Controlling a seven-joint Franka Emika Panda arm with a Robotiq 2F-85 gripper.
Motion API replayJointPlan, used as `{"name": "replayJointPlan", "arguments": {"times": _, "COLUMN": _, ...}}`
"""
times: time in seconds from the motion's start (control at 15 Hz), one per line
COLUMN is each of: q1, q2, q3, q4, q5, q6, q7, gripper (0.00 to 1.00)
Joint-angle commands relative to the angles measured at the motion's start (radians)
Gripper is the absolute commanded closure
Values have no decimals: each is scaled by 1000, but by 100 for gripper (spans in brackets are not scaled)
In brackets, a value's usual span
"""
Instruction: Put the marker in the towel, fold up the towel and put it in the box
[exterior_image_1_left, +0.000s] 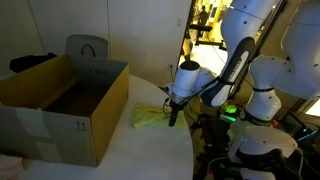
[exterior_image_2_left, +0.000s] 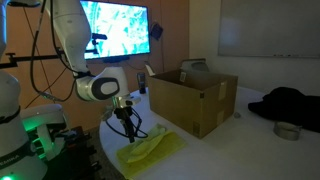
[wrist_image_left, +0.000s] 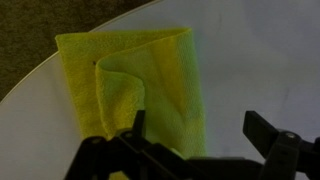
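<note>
I need to grab the edge of the partly folded towel next with my gripper and pinch its layers together, so the towel stays gathered to put in the box (exterior_image_1_left: 62, 108).
The yellow-green towel (wrist_image_left: 135, 85) lies partly folded on the white table; it also shows in both exterior views (exterior_image_1_left: 152, 116) (exterior_image_2_left: 152, 152). My gripper (wrist_image_left: 195, 125) hangs just above the towel's edge with its fingers open and nothing between them; it also shows in both exterior views (exterior_image_1_left: 175, 117) (exterior_image_2_left: 128, 128). The brown cardboard box (exterior_image_1_left: 62, 108) (exterior_image_2_left: 192, 100) stands open on the table beside the towel. The marker is hidden or out of view.
The white round table (wrist_image_left: 260, 60) has its curved edge close to the towel, with brown carpet (wrist_image_left: 30, 30) beyond. A grey chair back (exterior_image_1_left: 86, 48) stands behind the box. Dark cloth (exterior_image_2_left: 290, 103) and a small roll (exterior_image_2_left: 288, 131) lie beyond the box.
</note>
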Motion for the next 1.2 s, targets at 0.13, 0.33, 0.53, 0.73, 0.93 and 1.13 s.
{"name": "replayJointPlan", "arguments": {"times": 0.13, "q1": -276, "q2": 57, "q3": 217, "q4": 30, "q5": 97, "q6": 70, "q7": -198, "gripper": 0}}
{"name": "replayJointPlan", "arguments": {"times": 0.33, "q1": -390, "q2": 109, "q3": 327, "q4": 74, "q5": 145, "q6": 112, "q7": -280, "gripper": 0}}
{"name": "replayJointPlan", "arguments": {"times": 0.53, "q1": -450, "q2": 169, "q3": 381, "q4": 139, "q5": 177, "q6": 141, "q7": -332, "gripper": 0}}
{"name": "replayJointPlan", "arguments": {"times": 0.73, "q1": -443, "q2": 243, "q3": 357, "q4": 217, "q5": 184, "q6": 144, "q7": -348, "gripper": 0}}
{"name": "replayJointPlan", "arguments": {"times": 0.93, "q1": -460, "q2": 305, "q3": 355, "q4": 295, "q5": 188, "q6": 114, "q7": -364, "gripper": 0}}
{"name": "replayJointPlan", "arguments": {"times": 1.13, "q1": -480, "q2": 339, "q3": 368, "q4": 347, "q5": 188, "q6": 80, "q7": -381, "gripper": 16}}
